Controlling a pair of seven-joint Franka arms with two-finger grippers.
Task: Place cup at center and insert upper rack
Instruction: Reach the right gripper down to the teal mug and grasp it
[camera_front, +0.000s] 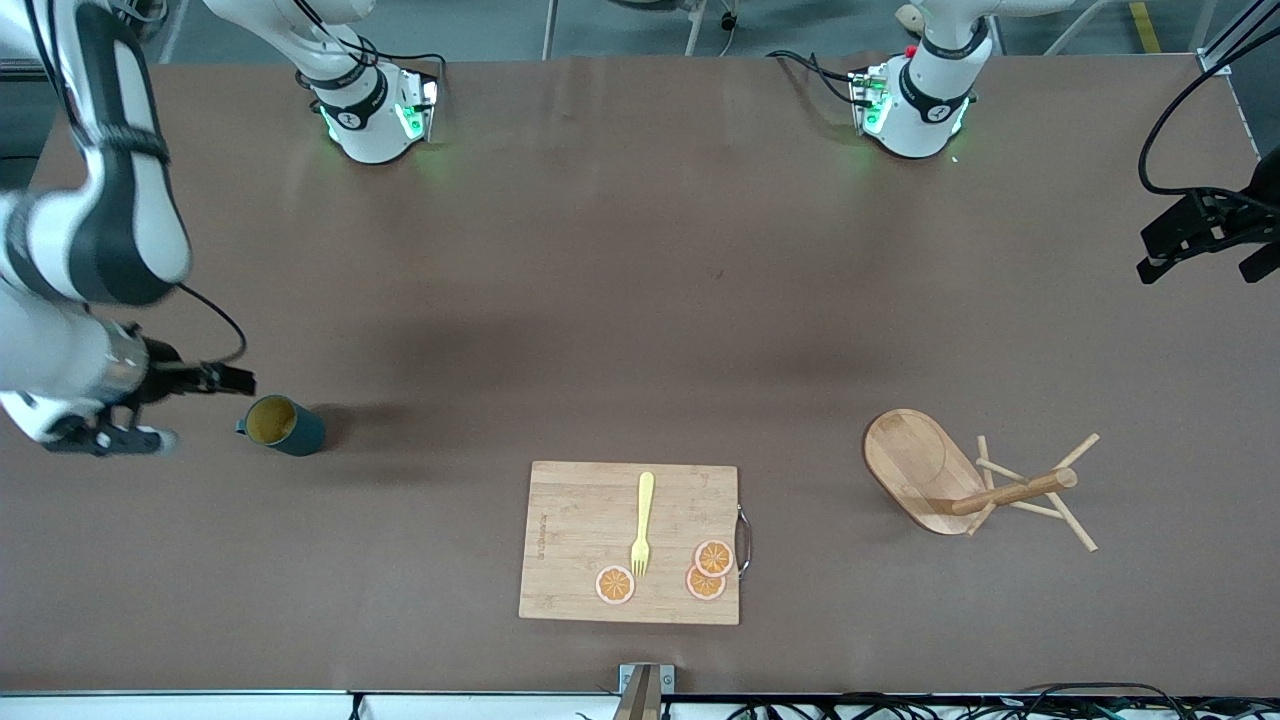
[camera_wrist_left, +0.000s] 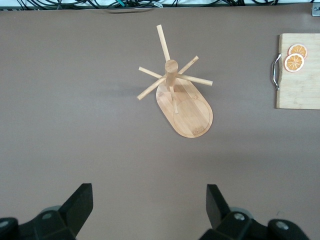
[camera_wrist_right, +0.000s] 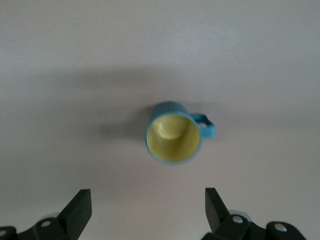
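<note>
My right gripper takes hold of the cup's rim next and carries it to the center. That keeps the handle free.
The cup, dark teal with a mustard-yellow inside, stands upright near the right arm's end of the table, its mouth facing up. My right gripper is open and empty, close beside the cup. In the right wrist view the cup lies ahead of the open fingers, handle to one side. The upper rack, a wooden mug tree, stands upright, its post and pegs above the table. My left gripper is open and empty, high over the left arm's end. The left wrist view shows the rack.
A rectangular bamboo cutting board lies near the front edge at the table's middle, with a yellow fork and three orange slices on it. Its metal handle faces the rack. The board's corner shows in the left wrist view.
</note>
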